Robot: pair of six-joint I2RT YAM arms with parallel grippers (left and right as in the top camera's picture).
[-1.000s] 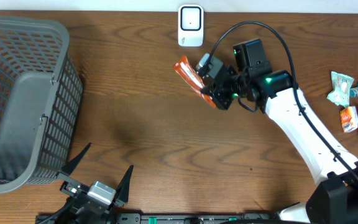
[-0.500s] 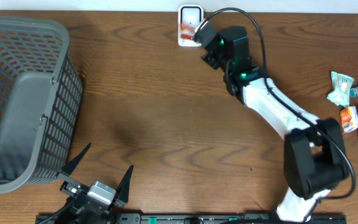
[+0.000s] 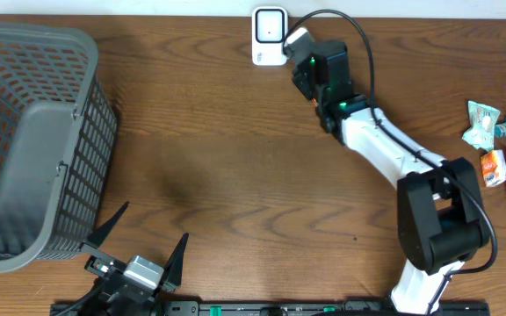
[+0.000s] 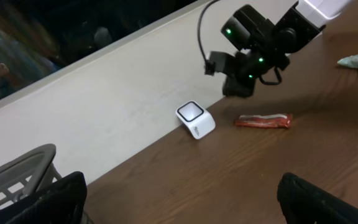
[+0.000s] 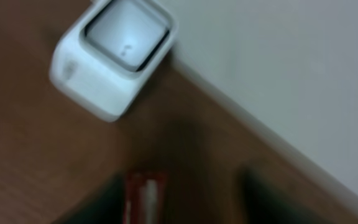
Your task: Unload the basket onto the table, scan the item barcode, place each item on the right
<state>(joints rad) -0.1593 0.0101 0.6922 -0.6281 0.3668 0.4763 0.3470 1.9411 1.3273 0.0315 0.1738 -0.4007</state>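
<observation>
I will grab the red-orange snack packet (image 4: 263,120) with my right gripper next, near its end away from the scanner. Its length will stay exposed for barcode scanning.
The item, a red-orange snack packet (image 4: 263,120), lies flat on the wooden table just right of the white barcode scanner (image 4: 196,119). My right gripper (image 4: 238,87) hovers right above it. In the right wrist view the packet (image 5: 145,198) sits between the blurred fingers, close to the left one, with the jaws apart and the scanner (image 5: 114,56) ahead. From overhead the right gripper (image 3: 310,83) is beside the scanner (image 3: 270,35) and the arm hides the packet. My left gripper (image 3: 148,233) rests open and empty at the front edge.
A grey mesh basket (image 3: 33,132) fills the left side of the table. Several small snack packets (image 3: 499,149) lie at the far right edge. A white wall runs directly behind the scanner.
The right arm carried the packet from mid-table to the back beside the scanner. Its jaws, shut on the packet earlier, now stand apart and the packet lies on the table. The left arm stayed still.
</observation>
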